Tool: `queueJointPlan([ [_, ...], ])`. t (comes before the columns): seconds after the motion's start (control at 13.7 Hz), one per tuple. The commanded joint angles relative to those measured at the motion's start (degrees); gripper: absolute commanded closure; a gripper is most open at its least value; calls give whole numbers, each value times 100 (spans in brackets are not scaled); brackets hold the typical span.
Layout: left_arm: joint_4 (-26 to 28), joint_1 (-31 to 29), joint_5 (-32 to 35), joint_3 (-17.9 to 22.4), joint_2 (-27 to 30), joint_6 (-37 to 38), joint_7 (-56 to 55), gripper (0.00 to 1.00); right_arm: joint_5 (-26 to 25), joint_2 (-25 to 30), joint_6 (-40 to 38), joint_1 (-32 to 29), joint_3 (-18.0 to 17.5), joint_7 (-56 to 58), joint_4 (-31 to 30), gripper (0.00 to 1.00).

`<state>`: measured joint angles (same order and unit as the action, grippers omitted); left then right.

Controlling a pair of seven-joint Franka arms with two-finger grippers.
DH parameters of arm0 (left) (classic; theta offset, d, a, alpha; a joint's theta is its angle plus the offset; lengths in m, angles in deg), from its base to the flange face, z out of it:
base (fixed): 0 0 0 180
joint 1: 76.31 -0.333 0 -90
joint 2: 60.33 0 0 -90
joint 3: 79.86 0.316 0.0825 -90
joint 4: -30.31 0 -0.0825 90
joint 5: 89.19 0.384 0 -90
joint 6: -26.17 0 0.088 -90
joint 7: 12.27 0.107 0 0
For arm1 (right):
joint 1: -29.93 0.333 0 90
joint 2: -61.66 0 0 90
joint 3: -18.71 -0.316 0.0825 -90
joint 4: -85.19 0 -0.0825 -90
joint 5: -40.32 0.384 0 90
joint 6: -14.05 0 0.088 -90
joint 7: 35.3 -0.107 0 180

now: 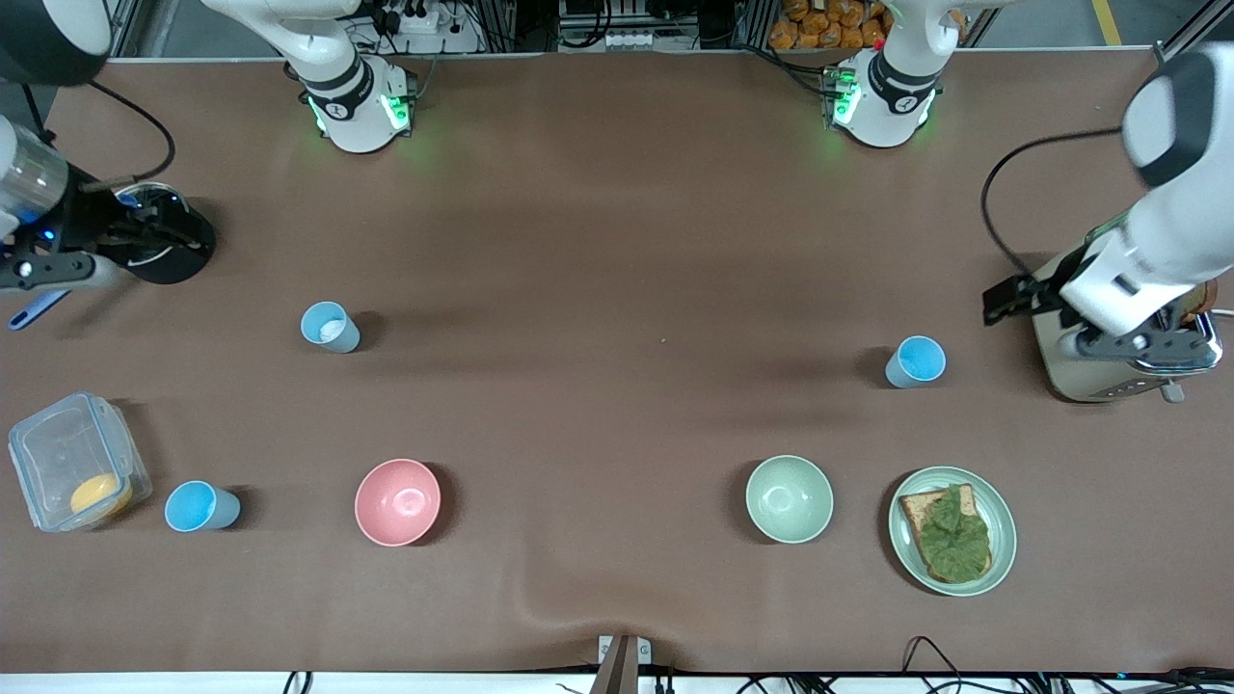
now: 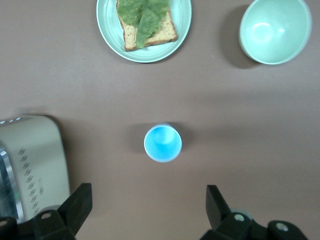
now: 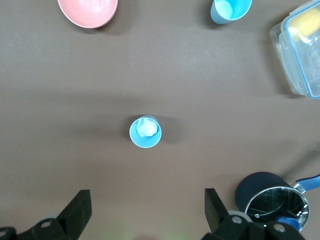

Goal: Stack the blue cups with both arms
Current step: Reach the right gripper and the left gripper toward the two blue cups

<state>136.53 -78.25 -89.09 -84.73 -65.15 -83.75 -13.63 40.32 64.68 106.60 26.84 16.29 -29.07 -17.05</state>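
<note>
I will pick up the blue cup beside the toaster (image 1: pixel 1093 372) by its rim (image 1: pixel 922 339) next with my left gripper, to stack the blue cups.
Three blue cups stand upright and apart on the brown table. One (image 1: pixel 916 361) stands toward the left arm's end, beside the toaster; it also shows in the left wrist view (image 2: pixel 163 143). One (image 1: pixel 330 327) holds something white; it also shows in the right wrist view (image 3: pixel 145 132). The third (image 1: pixel 201 507) stands beside the clear container and also shows in the right wrist view (image 3: pixel 230 9). My left gripper (image 2: pixel 147 195) is open and empty, high over the table by the toaster. My right gripper (image 3: pixel 146 196) is open and empty, high over the table by the black pan.
A pink bowl (image 1: pixel 397 501) and a pale green bowl (image 1: pixel 789 498) sit near the front camera. A green plate (image 1: pixel 998 501) holds toast with lettuce. A toaster (image 1: pixel 1089 371) stands under the left arm. A lidded clear container (image 1: pixel 58 453) and a black pan (image 1: pixel 178 260) are at the right arm's end.
</note>
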Motion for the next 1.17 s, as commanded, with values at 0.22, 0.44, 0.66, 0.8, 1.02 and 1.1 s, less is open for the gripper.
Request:
queueJointPlan([
  [0.22, 1601, -387, 16, -67, -351, -2214, 206, 0, 8, 129, 1122, -157, -66, 63, -1173, 0],
  [0.44, 1665, -413, 16, -67, -905, -2753, 179, 0, 8, 155, 1975, -174, -66, 54, -1955, 0],
  [0.66, 1683, -404, 8, -67, -1196, -2895, 162, 0, 8, 147, 2931, -218, -66, 54, -2772, 0],
  [0.8, 1691, -404, 16, -67, -1319, -2956, 162, 0, 8, 59, 3601, -201, -66, 54, -3143, 0],
  [1.02, 1709, -395, 7, -85, -1451, -2965, 162, 16, 8, -204, 3875, -280, -66, 54, -3206, 0],
  [1.1, 1709, -395, 7, -85, -1469, -2965, 153, 35, 8, -388, 4111, -271, -66, 54, -3205, 0],
])
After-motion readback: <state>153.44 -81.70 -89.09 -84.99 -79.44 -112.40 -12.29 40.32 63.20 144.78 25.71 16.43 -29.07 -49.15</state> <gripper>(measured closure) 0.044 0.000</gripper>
